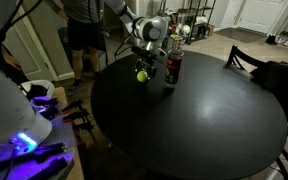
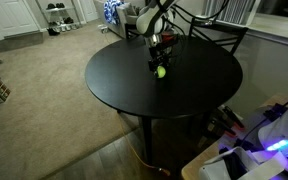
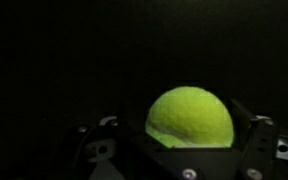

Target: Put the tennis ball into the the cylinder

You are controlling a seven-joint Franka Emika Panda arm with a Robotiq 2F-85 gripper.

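Note:
The ball's middle lies between my fingers, one on each side, so it is time to close my gripper now. Closing now would catch the ball.
The tennis ball [image 1: 141,73] is a fuzzy yellow-green ball at the far part of the round black table [image 1: 184,125]. My gripper [image 1: 143,66] comes down on it from above, and its fingers are open around the ball [image 3: 189,118] in the wrist view. The ball is at or just above the tabletop; I cannot tell whether it touches. The cylinder [image 1: 173,66], dark with a red band, stands upright right beside the ball. In an exterior view the ball [image 2: 161,71] is under the gripper [image 2: 157,62], with the cylinder [image 2: 170,44] just behind.
A dark chair [image 1: 249,58] stands at the table's far side and shows again in an exterior view [image 2: 209,30]. A person [image 1: 79,40] stands behind the arm. A white device with blue light [image 1: 19,140] sits beside the table.

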